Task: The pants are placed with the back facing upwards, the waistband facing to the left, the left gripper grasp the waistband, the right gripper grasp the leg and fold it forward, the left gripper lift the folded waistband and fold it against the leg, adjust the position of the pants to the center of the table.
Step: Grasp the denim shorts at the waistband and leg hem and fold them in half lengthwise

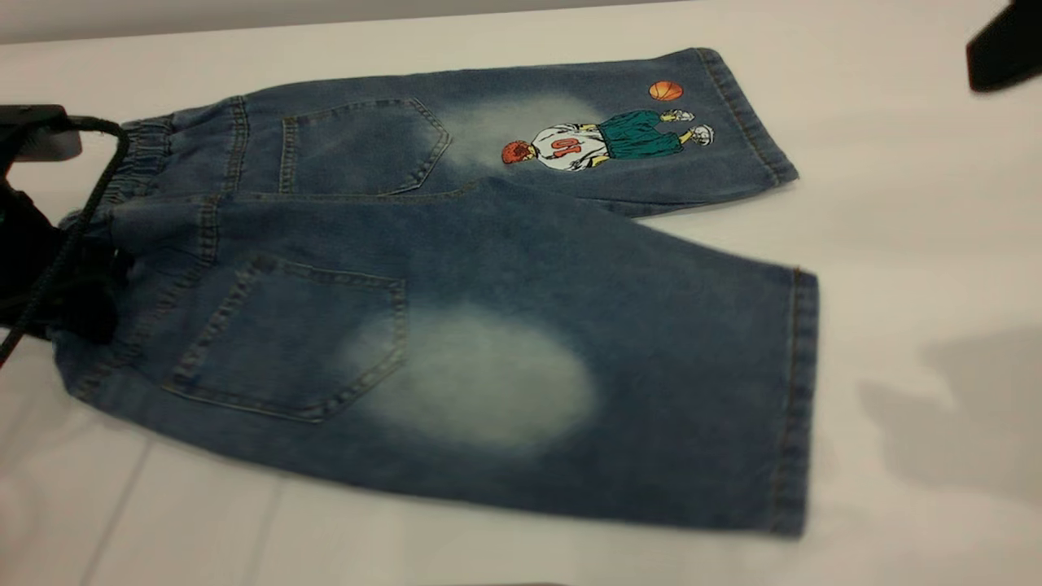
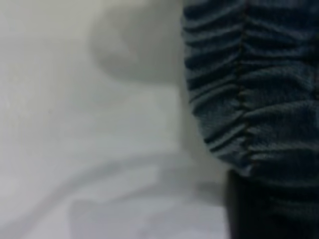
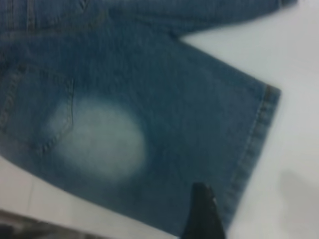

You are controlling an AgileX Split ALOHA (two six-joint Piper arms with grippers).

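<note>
I need to fold one leg of the pants over the other, so my right gripper should next grab the pants (image 1: 488, 277) by the faded leg's outer hem corner (image 1: 786, 518).
The pants (image 1: 488, 277) lie flat on the table (image 1: 895, 203), back up, both back pockets showing. Their gathered waistband (image 1: 138, 163) points left, and its puckered denim (image 2: 249, 84) fills one side of the left wrist view. My left gripper (image 1: 57, 277) sits right at the waistband's near end, its dark body (image 2: 254, 209) against the fabric edge. The leg (image 1: 505, 382) with the whitish oval lies nearest the front; the printed leg lies behind it. My right gripper (image 1: 1005, 45) hangs high at the back right, its dark tip (image 3: 204, 214) over the leg's hem (image 3: 254, 139).
A black cable (image 1: 89, 195) loops from the left arm across the waistband. Bare tabletop runs to the right of the hems and along the front edge, with the right arm's shadow (image 1: 969, 407) on it.
</note>
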